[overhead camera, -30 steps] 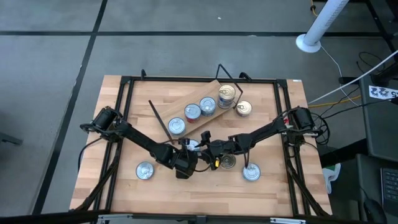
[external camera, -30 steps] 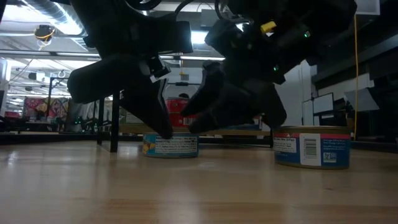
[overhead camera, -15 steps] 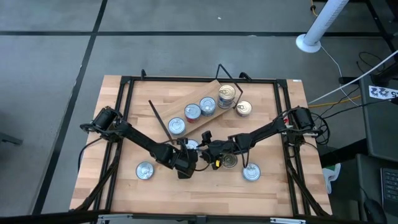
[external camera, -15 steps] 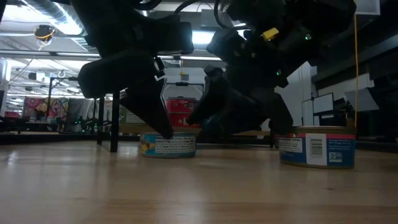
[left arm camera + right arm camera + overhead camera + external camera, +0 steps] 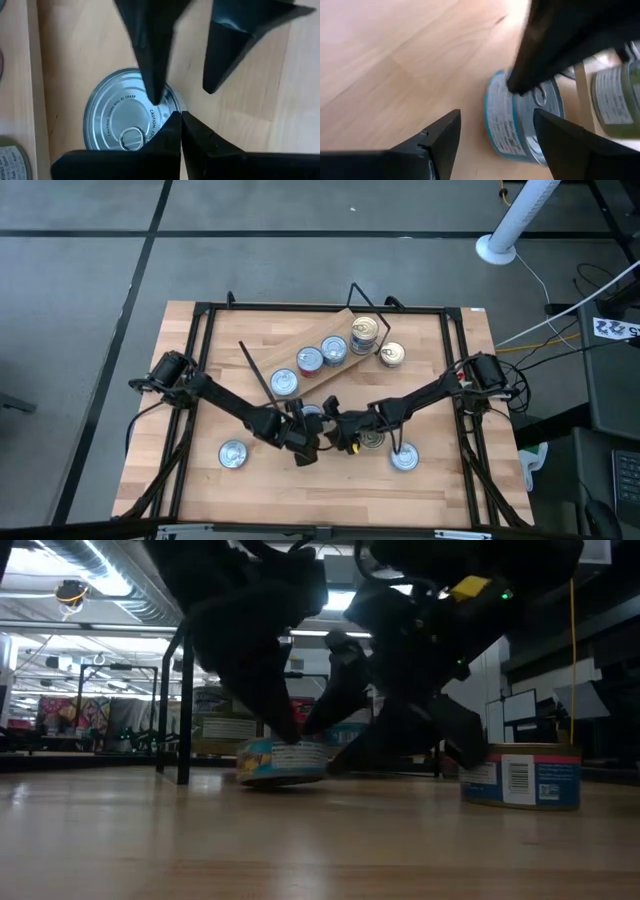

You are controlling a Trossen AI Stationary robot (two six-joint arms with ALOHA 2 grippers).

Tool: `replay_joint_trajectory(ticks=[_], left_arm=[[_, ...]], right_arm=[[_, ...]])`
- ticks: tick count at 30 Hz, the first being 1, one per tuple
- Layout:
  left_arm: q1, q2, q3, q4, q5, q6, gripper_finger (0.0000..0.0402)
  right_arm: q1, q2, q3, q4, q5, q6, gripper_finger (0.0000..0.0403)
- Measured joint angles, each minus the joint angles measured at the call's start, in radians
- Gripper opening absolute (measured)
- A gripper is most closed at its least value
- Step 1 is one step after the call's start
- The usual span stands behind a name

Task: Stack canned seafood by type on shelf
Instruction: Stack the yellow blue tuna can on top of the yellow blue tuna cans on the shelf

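Observation:
My right gripper takes hold of the blue-labelled tin (image 5: pixel 505 120) across its lid and base next, to stack it with its type.
A silvery-lidded tin with a blue label (image 5: pixel 313 416) (image 5: pixel 283 761) sits mid-table between both grippers, slightly tipped. My left gripper (image 5: pixel 303 438) (image 5: pixel 178 120) is shut, and its tips are at the tin's rim. My right gripper (image 5: pixel 338 430) (image 5: pixel 492 135) is open. It reaches in from the table's right, one finger (image 5: pixel 152 75) over the lid and the other (image 5: pixel 227 50) outside the tin. The shelf plank (image 5: pixel 345 320) lies slantwise toward the far edge, carrying three silvery tins (image 5: pixel 310 360) and a stack (image 5: pixel 364 334). My left gripper has its shut fingertips at the tin's near rim (image 5: pixel 170 107), coming down at a slant from the table's left. The tin (image 5: pixel 512 120) stands tipped, one side on the table. My right gripper stands astride the rim (image 5: pixel 181 102); I cannot tell whether a finger touches it.
A gold-lidded tin (image 5: pixel 391 355) lies beside the shelf's right end. Another gold one (image 5: pixel 370 441) shows under my right arm. Silvery tins sit near the near edge at left (image 5: pixel 233 453) and right (image 5: pixel 403 458) (image 5: pixel 520 775). A black wire frame (image 5: pixel 255 368) sticks out from the shelf.
My left gripper has moved up a little and slightly toward the table's right at the tin's rim. The tin, flat on the table a second ago, has slid a little to the right and tipped, with one side lifted. My right gripper has stayed open beside it.

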Motion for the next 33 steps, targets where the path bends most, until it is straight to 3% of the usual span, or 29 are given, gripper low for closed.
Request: replay_joint_trajectory(ticks=[7, 24, 33], left_arm=[[0.003, -0.004, 0.0, 0.045, 0.001, -0.049, 0.0], [0.004, -0.006, 0.001, 0.099, 0.001, -0.083, 0.0], [0.005, -0.006, 0.002, 0.206, 0.0, -0.084, 0.0]], right_arm=[[0.023, 0.0, 0.0, 0.003, 0.119, -0.014, 0.025], [0.043, -0.001, -0.001, -0.058, 0.133, -0.011, 0.025], [0.041, -0.001, -0.001, -0.057, 0.209, -0.009, 0.025]])
